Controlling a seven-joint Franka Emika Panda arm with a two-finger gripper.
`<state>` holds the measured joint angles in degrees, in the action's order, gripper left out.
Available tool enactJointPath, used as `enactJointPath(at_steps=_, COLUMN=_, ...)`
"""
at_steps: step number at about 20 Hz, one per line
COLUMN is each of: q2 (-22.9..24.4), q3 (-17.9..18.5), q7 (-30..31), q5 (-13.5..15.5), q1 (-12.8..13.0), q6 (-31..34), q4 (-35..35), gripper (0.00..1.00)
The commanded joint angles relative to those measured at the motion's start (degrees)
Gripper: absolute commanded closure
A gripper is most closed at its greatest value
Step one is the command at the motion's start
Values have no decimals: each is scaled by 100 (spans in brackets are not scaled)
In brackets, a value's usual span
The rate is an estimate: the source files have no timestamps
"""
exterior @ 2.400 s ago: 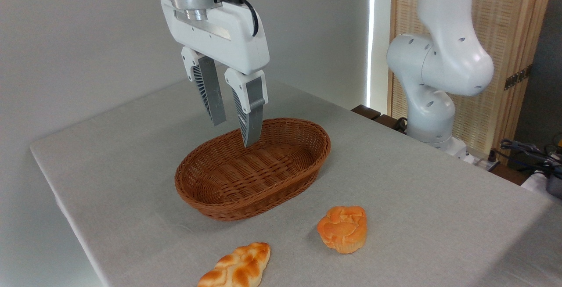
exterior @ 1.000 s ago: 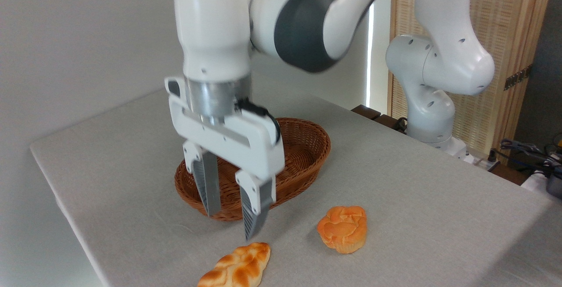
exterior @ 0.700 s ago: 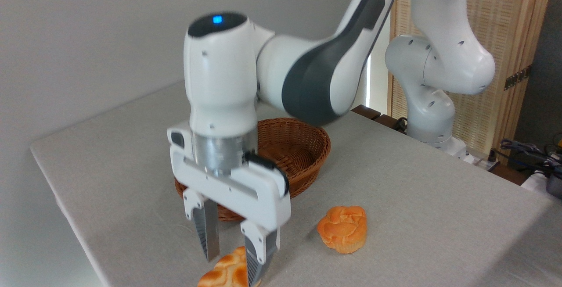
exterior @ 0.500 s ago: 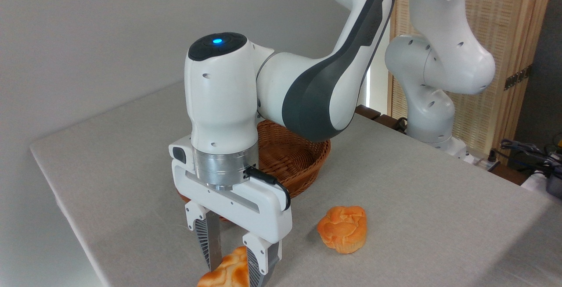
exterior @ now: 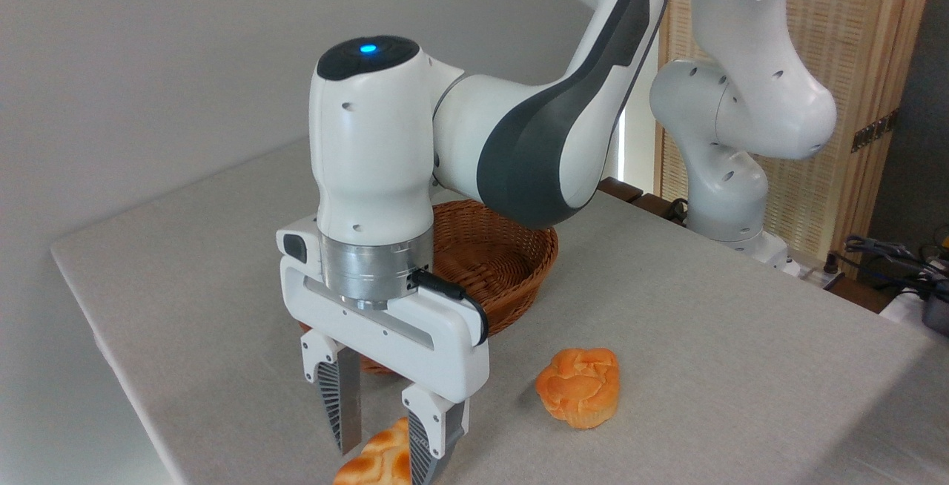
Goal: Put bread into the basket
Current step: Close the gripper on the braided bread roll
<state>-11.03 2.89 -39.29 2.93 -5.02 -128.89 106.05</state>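
Observation:
I should put bread into the wicker basket (exterior: 519, 248) next, so my gripper should grab the braided bread by its middle (exterior: 382, 464).
The braided golden-yellow bread (exterior: 368, 466) lies at the bottom edge of the picture, partly cut off and partly hidden by my fingers. My gripper (exterior: 383, 463) hangs straight down over it, open, with one finger on each side of the loaf's upper end. I cannot tell whether the fingers touch it. The oval brown wicker basket (exterior: 519, 248) sits behind the gripper with nothing visible in it; my wrist covers its left half.
A round orange muffin-like bun (exterior: 579, 386) rests on the grey table (exterior: 704, 337) to the right of the gripper. The arm's white base column (exterior: 730, 173) stands at the back right. The table's left edge (exterior: 111, 344) runs well clear of the gripper.
The gripper came from above the basket forward and down onto the bread, its fingers now astride the loaf. In the last half second it shifted slightly left and up. The bread stayed put.

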Motion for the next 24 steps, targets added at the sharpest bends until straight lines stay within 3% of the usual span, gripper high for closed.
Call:
enactJointPath(at_steps=1, q2=31, q3=1, q7=79, q5=243, q1=-8, q6=-13, q4=-15, gripper=0)
enactJointPath(at_steps=11, q2=-206, q3=-175, q7=18, q5=156, q1=1, q6=-22, q4=126, gripper=1)
enactJointPath(at_steps=12, q2=-215, q3=-175, q7=-8, q5=138, q1=1, q6=-22, q4=135, gripper=9)
enactJointPath(at_steps=16, q2=-250, q3=-183, q7=-324, q5=138, q1=1, q6=13, q4=152, gripper=65)
enactJointPath(at_steps=17, q2=-250, q3=-192, q7=-342, q5=138, q1=1, q6=13, q4=170, gripper=73)
enactJointPath(at_steps=24, q2=-268, q3=-201, q7=-351, q5=138, q1=1, q6=22, q4=170, gripper=73)
